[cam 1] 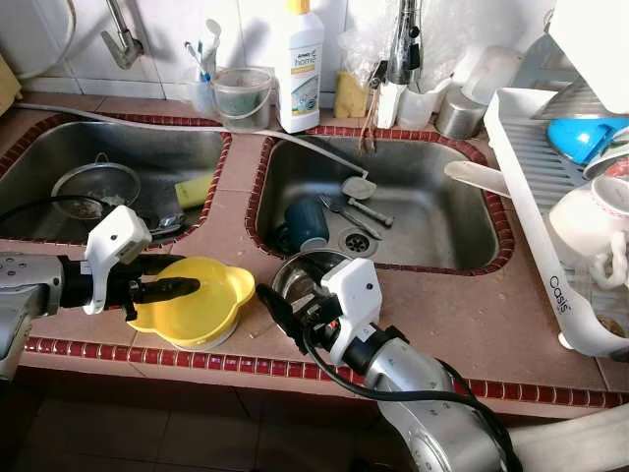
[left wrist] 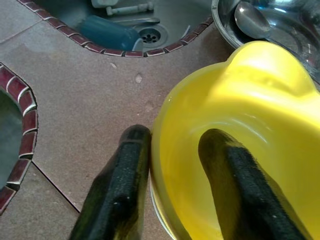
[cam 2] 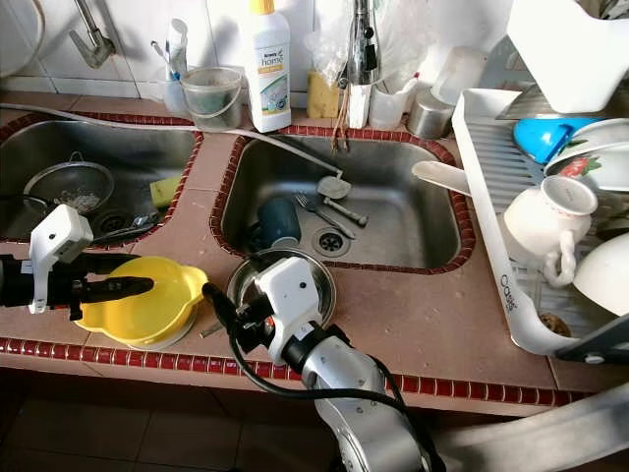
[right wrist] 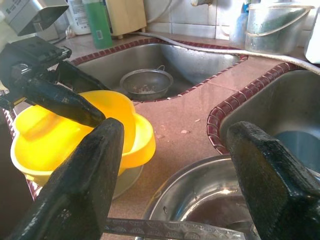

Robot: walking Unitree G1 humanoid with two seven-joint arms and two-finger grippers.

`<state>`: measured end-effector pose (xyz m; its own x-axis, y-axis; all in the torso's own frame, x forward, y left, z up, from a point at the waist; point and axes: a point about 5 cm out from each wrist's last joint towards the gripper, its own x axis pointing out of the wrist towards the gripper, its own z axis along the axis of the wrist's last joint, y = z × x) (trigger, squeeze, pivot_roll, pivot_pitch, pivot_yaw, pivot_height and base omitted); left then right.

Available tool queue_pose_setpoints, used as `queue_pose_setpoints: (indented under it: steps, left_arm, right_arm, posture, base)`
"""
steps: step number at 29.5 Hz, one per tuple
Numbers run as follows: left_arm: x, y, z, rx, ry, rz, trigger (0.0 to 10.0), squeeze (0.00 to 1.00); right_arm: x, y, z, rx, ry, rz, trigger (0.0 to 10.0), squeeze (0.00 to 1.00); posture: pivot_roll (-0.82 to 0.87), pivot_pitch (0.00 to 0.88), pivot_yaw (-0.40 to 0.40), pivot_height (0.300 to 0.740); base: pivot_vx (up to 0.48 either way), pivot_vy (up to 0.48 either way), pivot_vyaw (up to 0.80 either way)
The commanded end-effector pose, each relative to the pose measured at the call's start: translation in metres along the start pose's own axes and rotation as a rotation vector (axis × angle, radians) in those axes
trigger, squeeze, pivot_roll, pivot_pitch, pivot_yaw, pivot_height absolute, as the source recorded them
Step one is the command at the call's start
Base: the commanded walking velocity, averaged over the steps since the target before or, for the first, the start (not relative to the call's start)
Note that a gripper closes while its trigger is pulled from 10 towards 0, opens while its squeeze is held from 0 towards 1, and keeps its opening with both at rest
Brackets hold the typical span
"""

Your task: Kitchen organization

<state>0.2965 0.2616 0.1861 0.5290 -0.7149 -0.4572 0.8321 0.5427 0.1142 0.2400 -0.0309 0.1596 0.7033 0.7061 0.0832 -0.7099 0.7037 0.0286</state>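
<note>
Next, the left gripper takes the yellow bowl by its thin rim [cam 1: 141, 313] [left wrist: 156, 152], since the bowl's round body is far wider than the gripper's open fingers.
A yellow bowl [cam 1: 201, 300] [right wrist: 142, 145] sits on the counter near the front edge, resting on a pale dish. My left gripper [cam 1: 169, 277] is open and straddles the bowl's left rim. One finger [left wrist: 122, 185] is outside the wall and the other is inside. Right of it stands a steel bowl [cam 1: 300, 270] with a spoon [left wrist: 252, 17] in it. My right gripper [cam 1: 279, 313] hangs open, fingers wide apart, just over the steel bowl's near rim. A spoon handle [right wrist: 165, 230] lies below them.
Behind the steel bowl, the right sink [cam 1: 442, 241] holds a blue cup [cam 1: 305, 221] and cutlery. The left sink holds a strainer [cam 1: 93, 187] and a sponge [cam 1: 194, 189]. A white dish rack [cam 1: 545, 246] with cups stands at right. A detergent bottle [cam 1: 300, 64] stands at the back.
</note>
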Motion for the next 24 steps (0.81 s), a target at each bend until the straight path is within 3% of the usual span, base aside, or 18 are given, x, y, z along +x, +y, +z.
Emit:
queue_pose_setpoints:
  steps: [1, 24]
  left_arm:
    - [0.0026, -0.0023, 0.0020, 0.019, 0.007, -0.033, 0.0, 0.00]
    - [0.0045, 0.0024, 0.0060, 0.035, 0.001, -0.018, 0.0, 0.00]
  right_arm:
    - [0.0008, 0.0016, 0.0029, -0.006, -0.016, 0.000, 10.0, 0.00]
    - [0.0011, 0.0007, 0.0044, -0.007, -0.023, -0.007, 10.0, 0.00]
  posture:
    - [-0.08, 0.134, 0.025, 0.740]
    - [-0.09, 0.137, 0.029, 0.740]
  base:
    - [0.000, 0.000, 0.00]
    - [0.000, 0.000, 0.00]
